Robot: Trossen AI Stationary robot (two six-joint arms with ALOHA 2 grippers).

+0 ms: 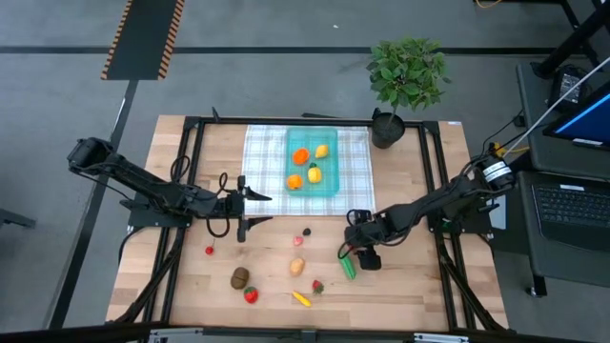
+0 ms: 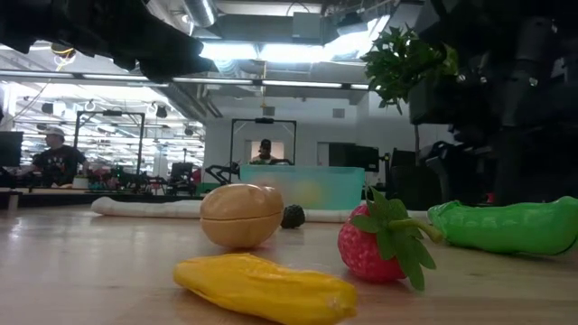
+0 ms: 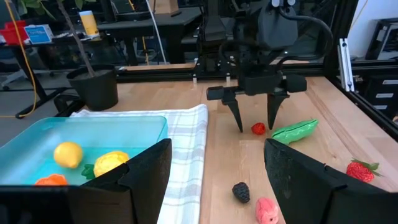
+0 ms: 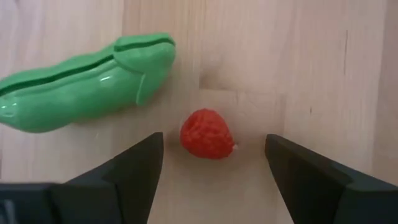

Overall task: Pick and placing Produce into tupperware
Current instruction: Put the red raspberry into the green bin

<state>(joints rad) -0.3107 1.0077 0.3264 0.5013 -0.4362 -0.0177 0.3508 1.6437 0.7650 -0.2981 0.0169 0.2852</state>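
Note:
My right gripper will next grab the small red berry by its rounded sides, to add it to the produce in the teal tupperware (image 1: 313,160).
The teal tupperware (image 1: 313,160) stands on a checked cloth and holds oranges and lemons (image 3: 68,154). My right gripper (image 4: 214,162) points down, open, with one finger on each side of a small red berry (image 4: 207,134) that lies on the wood; neither finger touches it. A green pod (image 4: 87,81) lies just beside the berry. The left wrist view shows the same gripper (image 3: 255,121) over the berry (image 3: 258,129). My left gripper (image 1: 255,210) waits open, roughly level, left of the cloth's near corner. More produce lies loose near the table's front edge: kiwi (image 1: 239,277), potato (image 1: 297,267), strawberry (image 1: 251,294).
A potted plant (image 1: 405,81) stands at the far right of the checked cloth (image 1: 262,157). A dark berry (image 1: 307,230), a pink piece (image 1: 297,241), a yellow piece (image 1: 301,298) and a cherry (image 1: 210,251) are scattered on the wood. Black frame rails (image 1: 434,162) run along both sides.

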